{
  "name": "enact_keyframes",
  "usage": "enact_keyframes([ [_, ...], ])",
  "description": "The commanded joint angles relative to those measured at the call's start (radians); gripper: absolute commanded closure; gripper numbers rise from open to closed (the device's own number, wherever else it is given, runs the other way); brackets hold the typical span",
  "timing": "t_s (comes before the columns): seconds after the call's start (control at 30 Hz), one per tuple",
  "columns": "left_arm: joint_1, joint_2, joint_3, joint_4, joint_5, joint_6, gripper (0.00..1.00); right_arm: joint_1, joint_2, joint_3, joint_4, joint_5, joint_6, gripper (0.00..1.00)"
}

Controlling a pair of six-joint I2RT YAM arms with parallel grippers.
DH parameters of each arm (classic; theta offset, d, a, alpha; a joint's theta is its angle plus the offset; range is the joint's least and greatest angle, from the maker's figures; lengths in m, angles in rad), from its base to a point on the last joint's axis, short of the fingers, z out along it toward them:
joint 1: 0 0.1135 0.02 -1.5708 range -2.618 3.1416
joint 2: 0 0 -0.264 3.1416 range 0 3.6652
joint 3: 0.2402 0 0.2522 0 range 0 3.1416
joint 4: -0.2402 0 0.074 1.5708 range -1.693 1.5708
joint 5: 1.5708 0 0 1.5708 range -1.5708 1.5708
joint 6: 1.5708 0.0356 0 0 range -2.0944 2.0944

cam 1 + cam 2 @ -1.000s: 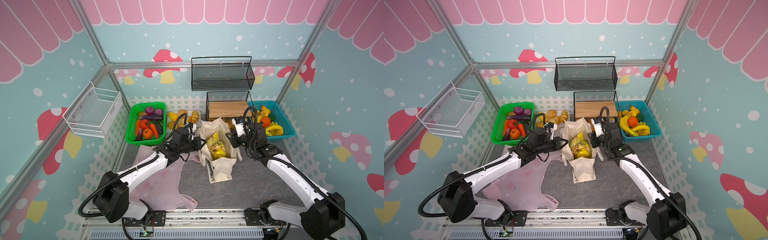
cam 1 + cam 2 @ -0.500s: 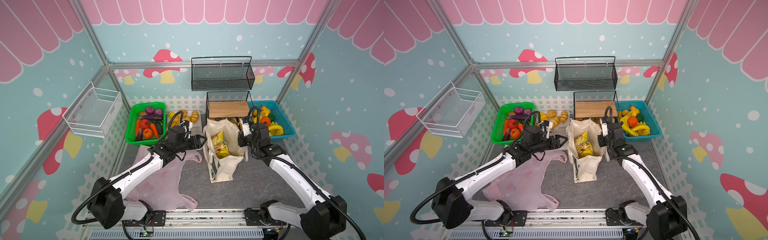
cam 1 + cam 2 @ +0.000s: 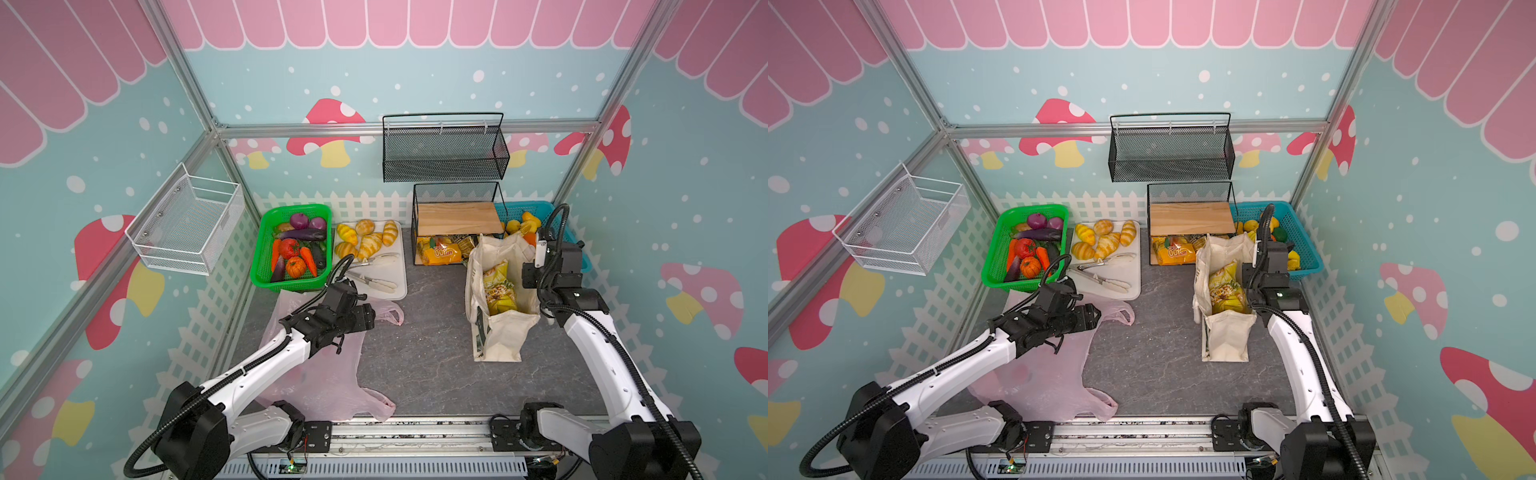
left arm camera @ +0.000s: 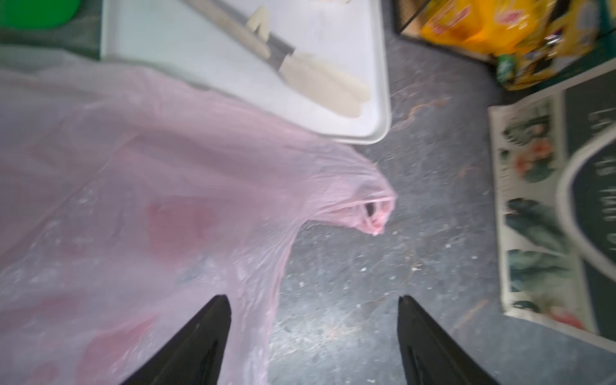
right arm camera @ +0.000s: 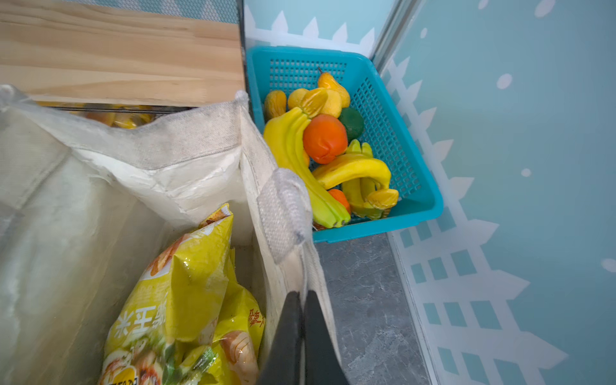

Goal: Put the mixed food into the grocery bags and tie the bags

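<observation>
My left gripper grabs the bag's mouth edge (image 3: 359, 358) (image 4: 279, 282) between its handles next, to lift the pink plastic bag open for placing food inside.
The cream canvas tote (image 3: 498, 340) (image 3: 1229, 336) stands open at the right, with yellow snack packets (image 3: 498, 286) (image 5: 186, 300) inside. My right gripper (image 5: 301, 295) (image 3: 533, 284) is shut on the tote's right rim. The pink plastic bag (image 3: 324, 374) (image 4: 150, 186) lies flat at the left. Above its upper handle my left gripper (image 4: 313, 300) (image 3: 1094, 313) hangs open and holds nothing. Tomato (image 3: 289, 248), pumpkin (image 3: 296, 266), carrot (image 3: 308, 259) and eggplant (image 3: 299, 235) lie in the green basket (image 3: 259, 266). An orange-yellow chip bag (image 3: 442, 252) sits under the wooden shelf.
A white tray (image 3: 401, 286) with bread rolls and tongs lies between the green basket and the black wire rack (image 3: 455, 195). A blue basket (image 5: 400, 140) of bananas and fruit stands right behind the tote. A white wire basket (image 3: 187, 224) hangs on the left wall.
My left gripper let go of the tote's left rim, opened and pulled back left over the pink bag. My right gripper shut on the tote's right rim and dragged the tote to the right.
</observation>
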Motion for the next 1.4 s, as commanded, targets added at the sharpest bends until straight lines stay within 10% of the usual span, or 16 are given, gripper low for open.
enact_keyframes([
  [0.0,-0.048,0.033,-0.013,-0.086,-0.086,-0.032,0.2,-0.03,0.03,0.041,0.002,0.068,-0.027,1.0],
  [0.2,-0.122,0.117,-0.012,-0.151,-0.192,-0.03,0.21,-0.05,0.035,0.045,0.036,0.02,-0.026,0.91],
  [0.5,-0.14,0.207,0.007,-0.117,-0.229,0.003,0.37,-0.047,-0.007,0.046,0.05,-0.072,-0.019,0.45],
  [0.77,-0.14,0.283,0.03,-0.082,-0.219,0.03,0.46,-0.035,-0.082,0.034,0.07,-0.217,0.01,0.4],
  [1.07,-0.14,0.196,0.032,-0.042,-0.179,0.025,0.99,0.099,-0.152,0.002,0.162,-0.475,0.06,0.41],
  [1.37,-0.104,-0.187,0.02,0.197,0.094,-0.149,1.0,0.339,-0.167,-0.148,0.397,-0.901,0.169,0.43],
])
